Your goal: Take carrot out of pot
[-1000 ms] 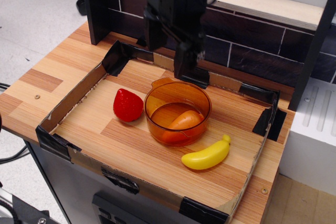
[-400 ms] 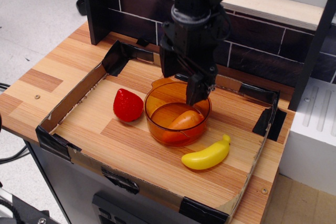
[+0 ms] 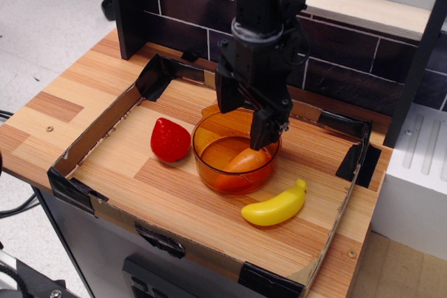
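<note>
My gripper should grab the carrot by its thick end (image 3: 257, 158) next. Then it can lift the carrot out of the pot.
The amber translucent pot (image 3: 209, 167) stands in the middle of the shallow wooden tray. The orange carrot (image 3: 241, 160) lies inside it, tilted, its thick end toward the right rim. My black gripper (image 3: 242, 122) hangs over the pot's back half with its jaws open. One finger (image 3: 225, 95) is above the pot's back left rim. The other finger (image 3: 262, 132) reaches down just inside the right rim, right above the carrot's upper end. The gripper holds nothing.
A red strawberry (image 3: 170, 139) lies just left of the pot. A yellow banana (image 3: 275, 206) lies to its front right. The tray has low cardboard walls (image 3: 91, 137) with black tape corners. A dark tiled backboard (image 3: 328, 54) rises behind the tray.
The gripper has moved from behind the pot forward, right and down, so that it now hangs over the pot above the carrot. The toys have not moved.
</note>
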